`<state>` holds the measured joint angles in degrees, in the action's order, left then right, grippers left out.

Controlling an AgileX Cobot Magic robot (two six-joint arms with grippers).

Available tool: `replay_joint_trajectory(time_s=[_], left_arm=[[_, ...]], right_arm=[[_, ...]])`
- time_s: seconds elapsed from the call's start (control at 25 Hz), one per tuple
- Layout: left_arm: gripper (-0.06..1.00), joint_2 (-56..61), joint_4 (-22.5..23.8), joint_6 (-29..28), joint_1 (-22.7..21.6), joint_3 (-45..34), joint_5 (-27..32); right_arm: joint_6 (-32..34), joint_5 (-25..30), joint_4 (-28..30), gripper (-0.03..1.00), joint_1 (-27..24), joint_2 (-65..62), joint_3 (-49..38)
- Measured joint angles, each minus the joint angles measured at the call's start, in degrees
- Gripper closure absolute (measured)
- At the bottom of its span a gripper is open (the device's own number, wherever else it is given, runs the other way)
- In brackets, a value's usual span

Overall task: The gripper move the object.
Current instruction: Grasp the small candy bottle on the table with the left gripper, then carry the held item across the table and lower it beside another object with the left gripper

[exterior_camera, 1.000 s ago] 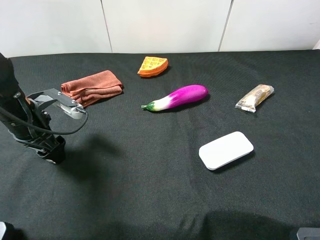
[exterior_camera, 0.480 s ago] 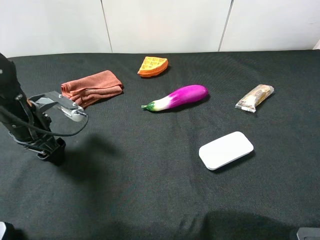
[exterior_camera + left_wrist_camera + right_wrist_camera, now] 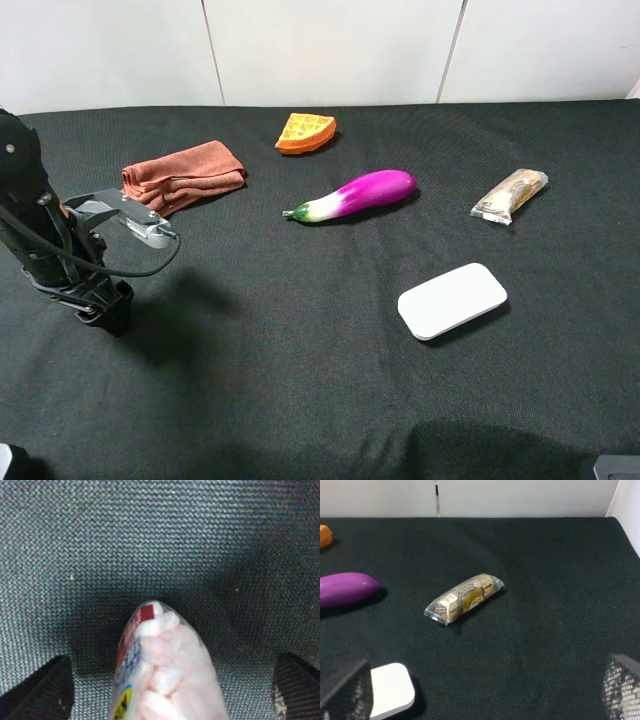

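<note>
My left gripper is ready to close on the shaker jar now. Its fingers are beside the jar in the left wrist view, low over the black cloth.
The shaker jar (image 3: 167, 680) is clear, with pale pinkish-white contents and a red and blue label. In the left wrist view it sits between my left gripper's two dark fingers (image 3: 40, 687), which stand wide apart and clear of it. My left gripper (image 3: 103, 308) is down at the black cloth at the table's left side, with its grey cable looping beside it. It hides the jar in the high view. My right gripper (image 3: 485, 700) is open and empty, with only its finger tips showing in the right wrist view.
A rust-brown folded cloth (image 3: 183, 174), an orange waffle piece (image 3: 306, 132), a purple eggplant (image 3: 358, 195), a wrapped snack bar (image 3: 510, 195) and a flat white rounded box (image 3: 452, 300) lie on the black table cover (image 3: 300, 380). A white wall runs behind.
My left arm's upper part has shifted slightly, while the gripper has stayed low at nearly the same spot on the cloth. Nothing else has moved.
</note>
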<state>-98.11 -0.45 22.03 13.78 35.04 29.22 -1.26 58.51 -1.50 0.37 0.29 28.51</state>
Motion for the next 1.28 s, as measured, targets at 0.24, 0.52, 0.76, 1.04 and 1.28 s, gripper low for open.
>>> replay_joint_trajectory(time_s=[0.24, 0.52, 0.76, 1.04, 1.28], left_arm=[[0.18, 0.0, 0.0, 0.0, 0.0, 0.0, -0.1], [0.43, 0.0, 0.0, -0.1, 0.0, 0.0, -0.2], [0.45, 0.0, 0.0, -0.2, 0.0, 0.0, -0.2], [0.45, 0.0, -0.1, -0.4, 0.0, 1.1, -0.2], [0.45, 0.0, -0.5, -2.1, 0.0, 2.1, -0.1]], right_arm=[[0.0, 0.0, 0.0, 0.27, 0.0, 0.0, 0.0], [0.0, 0.0, 0.0, 0.27, 0.0, 0.0, 0.0], [0.0, 0.0, 0.0, 0.27, 0.0, 0.0, 0.0], [0.0, 0.0, 0.0, 0.27, 0.0, 0.0, 0.0], [0.0, 0.0, 0.0, 0.27, 0.0, 0.0, 0.0]])
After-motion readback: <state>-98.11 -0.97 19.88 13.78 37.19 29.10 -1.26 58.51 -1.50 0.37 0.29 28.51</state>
